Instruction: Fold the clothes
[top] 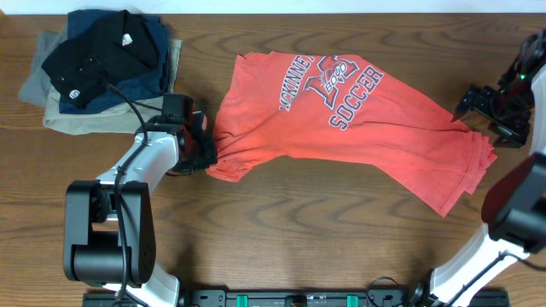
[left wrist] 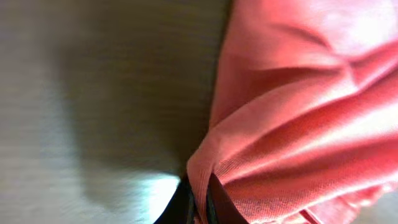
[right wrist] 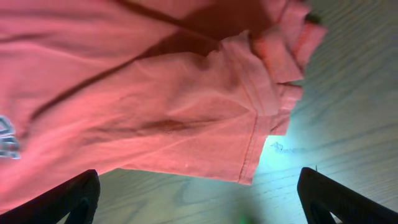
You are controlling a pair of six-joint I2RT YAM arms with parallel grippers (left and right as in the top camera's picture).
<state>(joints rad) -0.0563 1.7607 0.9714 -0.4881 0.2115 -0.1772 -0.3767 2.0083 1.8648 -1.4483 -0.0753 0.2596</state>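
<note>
The T-shirt needs to be stretched and spread for folding, so the right gripper next needs to grab the T-shirt's near edge (top: 441, 208) (right wrist: 241, 172) toward the T-shirt's end opposite the left gripper.
The coral-red T-shirt (top: 341, 128) lies spread across the middle of the wooden table, chest lettering facing up. My left gripper (top: 205, 152) is shut on the shirt's left edge; in the left wrist view the red cloth (left wrist: 298, 112) is pinched between the dark fingers (left wrist: 200, 202). My right gripper (top: 479, 109) is open and empty, just off the shirt's right end. In the right wrist view the shirt's hem and sleeve (right wrist: 186, 99) lie beyond the wide-apart fingers (right wrist: 199, 199).
A pile of folded garments, black and navy (top: 107, 55) on top of khaki and grey ones (top: 51, 107), sits at the back left. The table's far edge runs along the top of the overhead view.
</note>
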